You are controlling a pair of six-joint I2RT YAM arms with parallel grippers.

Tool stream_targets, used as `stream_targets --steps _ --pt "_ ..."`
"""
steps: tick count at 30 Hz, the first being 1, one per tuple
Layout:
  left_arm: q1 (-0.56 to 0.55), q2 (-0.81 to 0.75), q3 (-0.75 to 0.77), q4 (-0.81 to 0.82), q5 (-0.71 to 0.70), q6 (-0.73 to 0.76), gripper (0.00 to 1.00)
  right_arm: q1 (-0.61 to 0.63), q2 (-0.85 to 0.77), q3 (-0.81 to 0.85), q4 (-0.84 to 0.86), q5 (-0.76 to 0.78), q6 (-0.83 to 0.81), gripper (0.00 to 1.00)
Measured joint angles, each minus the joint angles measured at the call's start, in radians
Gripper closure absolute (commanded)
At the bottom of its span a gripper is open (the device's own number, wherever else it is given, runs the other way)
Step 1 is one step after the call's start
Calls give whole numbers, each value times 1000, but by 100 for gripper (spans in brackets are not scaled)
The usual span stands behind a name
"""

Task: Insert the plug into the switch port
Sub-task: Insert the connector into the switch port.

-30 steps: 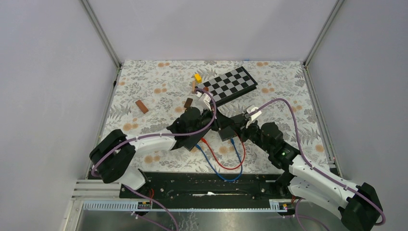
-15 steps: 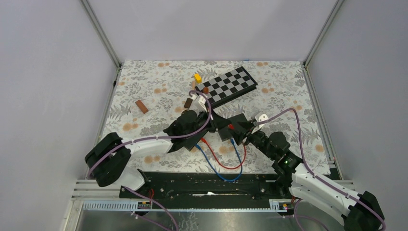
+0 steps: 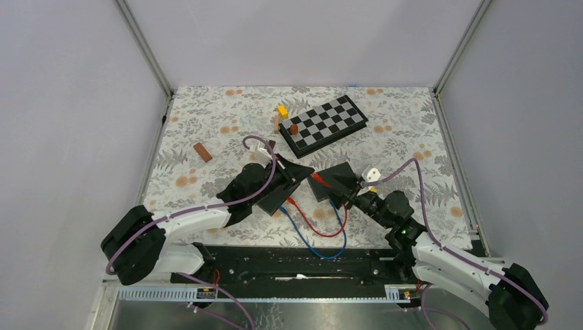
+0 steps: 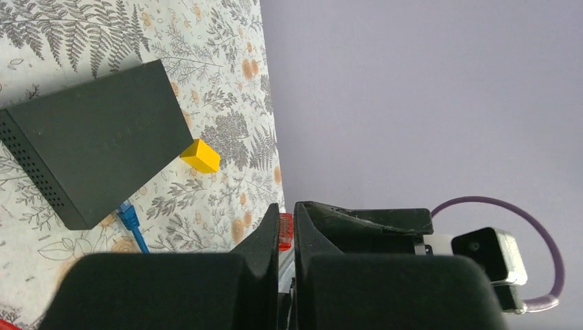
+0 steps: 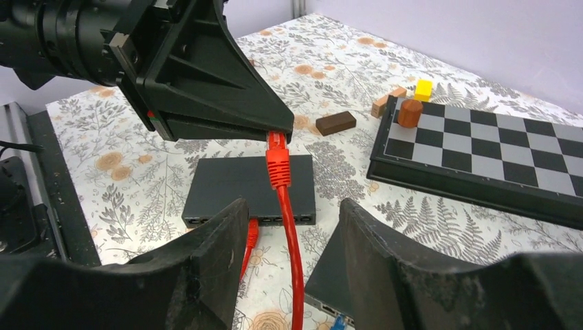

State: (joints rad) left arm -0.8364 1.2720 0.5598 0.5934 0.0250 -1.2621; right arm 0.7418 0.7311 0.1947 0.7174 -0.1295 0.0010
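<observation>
My right gripper's fingers stop short of the red plug's ribbed end, so it is too early to close; the gripper moves toward it first.
My left gripper is shut on a red plug, pinched between its black fingertips; the red cable hangs down from it. Left of the plug lies a dark switch with a row of ports on its near face, and a second red plug sits at that face. My right gripper is open, one finger on each side of the hanging cable and touching nothing. In the top view this switch is partly hidden under the left gripper.
A second dark switch with a blue plug and blue cable lies right of the first. The chessboard stands behind with a brown cylinder. Loose blocks: yellow, brown.
My right gripper has opened and drawn back towards the near edge. My left arm has pulled back to the left and nearer, carrying the red plug to the left edge of the second switch.
</observation>
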Motion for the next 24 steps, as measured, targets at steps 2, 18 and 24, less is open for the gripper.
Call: stream_targets --steps 2,18,24 --pt "1 -18 -3 -19 -15 -32 100 0 19 0 27 -13 0 41" --pt "3 -41 -6 -128 -48 -130 100 1 212 52 187 -115 31 50" --pt "3 -41 -6 -127 -47 -137 100 1 254 55 216 -128 46 50"
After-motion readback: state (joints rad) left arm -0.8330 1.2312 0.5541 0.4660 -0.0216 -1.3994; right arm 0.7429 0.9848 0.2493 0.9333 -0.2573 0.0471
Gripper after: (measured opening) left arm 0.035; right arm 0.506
